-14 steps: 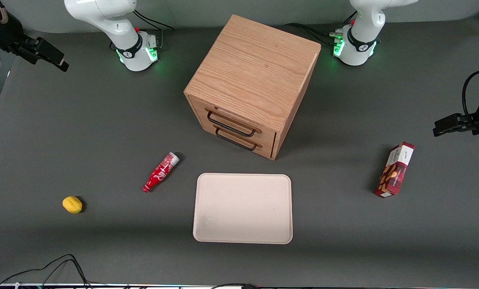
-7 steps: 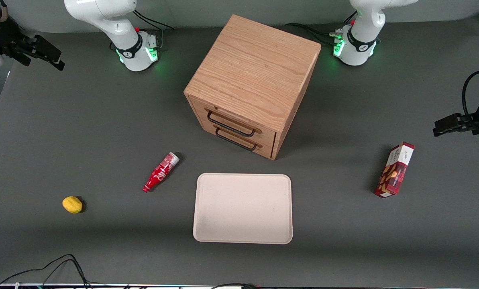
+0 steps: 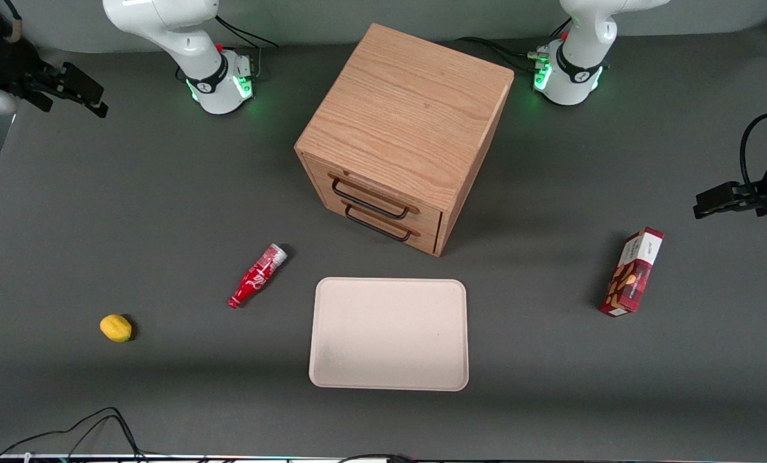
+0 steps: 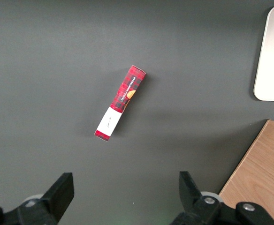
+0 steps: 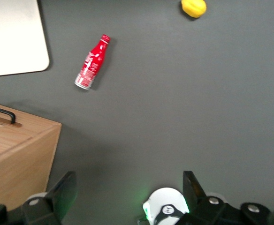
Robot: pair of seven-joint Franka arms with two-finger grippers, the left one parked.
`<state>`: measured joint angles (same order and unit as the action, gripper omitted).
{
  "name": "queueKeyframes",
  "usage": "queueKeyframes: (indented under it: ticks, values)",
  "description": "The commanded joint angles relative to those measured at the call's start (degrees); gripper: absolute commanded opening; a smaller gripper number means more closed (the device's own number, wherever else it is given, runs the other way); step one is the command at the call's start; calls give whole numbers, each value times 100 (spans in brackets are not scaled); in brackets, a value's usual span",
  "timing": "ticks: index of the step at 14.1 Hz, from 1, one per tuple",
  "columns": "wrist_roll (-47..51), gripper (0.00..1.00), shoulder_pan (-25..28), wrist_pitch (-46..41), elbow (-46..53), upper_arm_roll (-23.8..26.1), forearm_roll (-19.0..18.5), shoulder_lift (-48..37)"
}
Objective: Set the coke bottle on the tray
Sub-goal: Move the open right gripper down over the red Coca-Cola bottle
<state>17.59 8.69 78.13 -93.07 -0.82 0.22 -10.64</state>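
Note:
The coke bottle needs to go on the tray (image 3: 389,334). My right gripper should grab its labelled body (image 3: 263,267) next for that.
The coke bottle (image 3: 258,275) is a slim red bottle with a silvery base. It lies on its side on the dark table beside the tray, toward the working arm's end, and it also shows in the right wrist view (image 5: 92,61). The beige tray (image 3: 389,334) lies flat in front of the drawer cabinet with nothing on it; a corner shows in the right wrist view (image 5: 15,37). My right gripper (image 3: 90,96) hangs open and empty high over the working arm's end of the table, farther from the front camera than the bottle and well apart from it. Its fingers (image 5: 64,192) stand wide apart.
A wooden two-drawer cabinet (image 3: 402,128) stands mid-table, farther from the front camera than the tray. A yellow lemon (image 3: 116,327) lies toward the working arm's end. A red snack box (image 3: 632,271) lies toward the parked arm's end. The working arm's base (image 3: 219,80) stands near the gripper.
My right gripper has shifted and turned slightly in place at the working arm's end. The bottle, tray and other objects have not moved.

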Motion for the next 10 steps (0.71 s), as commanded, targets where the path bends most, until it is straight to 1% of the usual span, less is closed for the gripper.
queueKeyframes:
  ticks: [1,3,5,7,9,10]
  values:
    - [822,100,36,-27,1044,196,382,1236]
    - [1472,100,45,489,1177,363,497,1834]
    - [2245,100,45,1201,1002,591,506,2449]
    - [2931,100,54,1887,949,671,506,3239]
    - [3311,100,54,2555,827,759,479,3847]
    - [3356,100,71,2950,600,768,445,4006]
